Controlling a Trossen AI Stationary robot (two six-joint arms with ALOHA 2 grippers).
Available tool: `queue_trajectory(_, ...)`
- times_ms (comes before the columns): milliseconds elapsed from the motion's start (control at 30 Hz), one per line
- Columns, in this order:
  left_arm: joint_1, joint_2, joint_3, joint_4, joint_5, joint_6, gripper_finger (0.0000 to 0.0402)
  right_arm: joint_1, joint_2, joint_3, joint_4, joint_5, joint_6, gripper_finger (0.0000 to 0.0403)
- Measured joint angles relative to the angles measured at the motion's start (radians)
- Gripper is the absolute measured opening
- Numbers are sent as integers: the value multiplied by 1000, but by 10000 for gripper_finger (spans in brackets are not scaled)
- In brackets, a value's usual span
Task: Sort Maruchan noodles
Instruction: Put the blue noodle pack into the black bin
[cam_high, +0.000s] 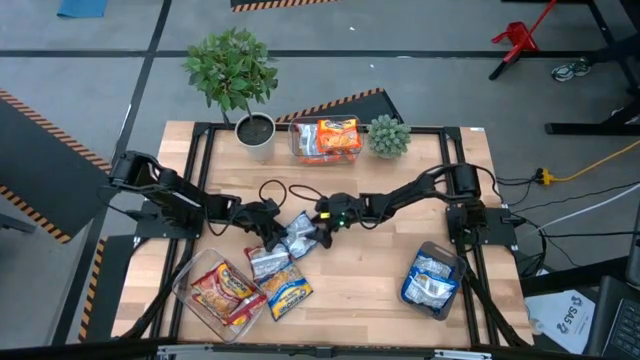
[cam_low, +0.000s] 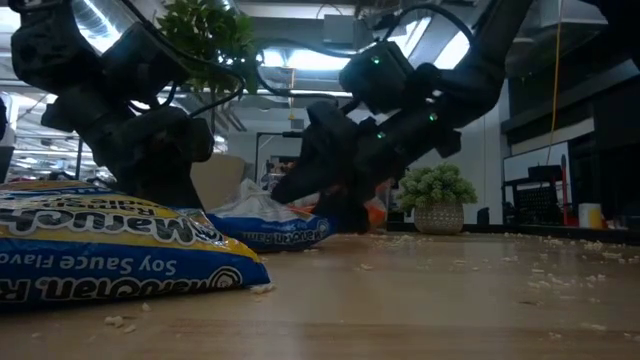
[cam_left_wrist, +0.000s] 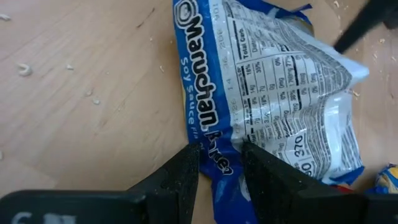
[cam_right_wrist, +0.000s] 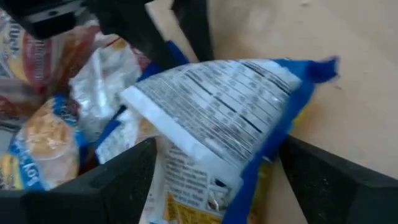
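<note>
I need to close my right gripper on the packet's raised end now, because my fingers reach down on both sides of the blue-and-white packet's raised end (cam_right_wrist: 211, 112), at its blue edge (cam_right_wrist: 255, 180).
A blue-and-white Maruchan packet (cam_high: 298, 236) lies mid-table, label side down, nutrition panel up (cam_left_wrist: 280, 93). My left gripper (cam_high: 268, 222) is at its left end and is shut on it (cam_left_wrist: 221, 180). My right gripper (cam_high: 318, 232) is open at the packet's right end. Its two fingers (cam_right_wrist: 118, 180) stand wide on either side of the packet (cam_right_wrist: 211, 112); I cannot tell whether they touch it. Two more packets lie nearer the front: a red-and-white one (cam_high: 268, 262) and a yellow-and-blue soy sauce one (cam_high: 288, 292), which fills the low view's foreground (cam_low: 110, 255). My left gripper pinches the packet's blue side edge (cam_left_wrist: 217, 155), near one end, between its two fingers. The fingers come in low from the table's left. The packet lies on the wood, with its far part rumpled and raised a little (cam_low: 270, 228).
A clear tub (cam_high: 220, 290) with red packets stands front left. A tub (cam_high: 432, 280) with blue-and-white packets stands front right. A tub (cam_high: 325, 140) with orange packets stands at the back, between two potted plants (cam_high: 255, 125) (cam_high: 388, 135). Noodle crumbs lie on the wood.
</note>
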Motion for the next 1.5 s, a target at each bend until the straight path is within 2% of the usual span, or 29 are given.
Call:
queue_trajectory(167, 3, 1, -2, 11, -4, 0, 121, -1, 0, 21, -8, -19, 0, 265)
queue_trajectory(500, 5, -8, -5, 36, 11, 0, 121, -2, -4, 30, -16, -15, 36, 86)
queue_trajectory(733, 6, -119, -9, 10, 63, -32, 121, 0, -4, 30, 1, -52, 51, 12)
queue_trajectory(1033, 5, -367, -4, -19, 89, -70, 121, -1, -95, 30, -92, -81, 36, 2)
queue_trajectory(1300, 5, -525, -4, -76, 78, -83, 121, 3, -279, 29, -379, -130, -13, 1)
queue_trajectory(1500, 5, -557, -4, -83, 65, -86, 121, 55, -515, 29, -648, -129, -6, 1)
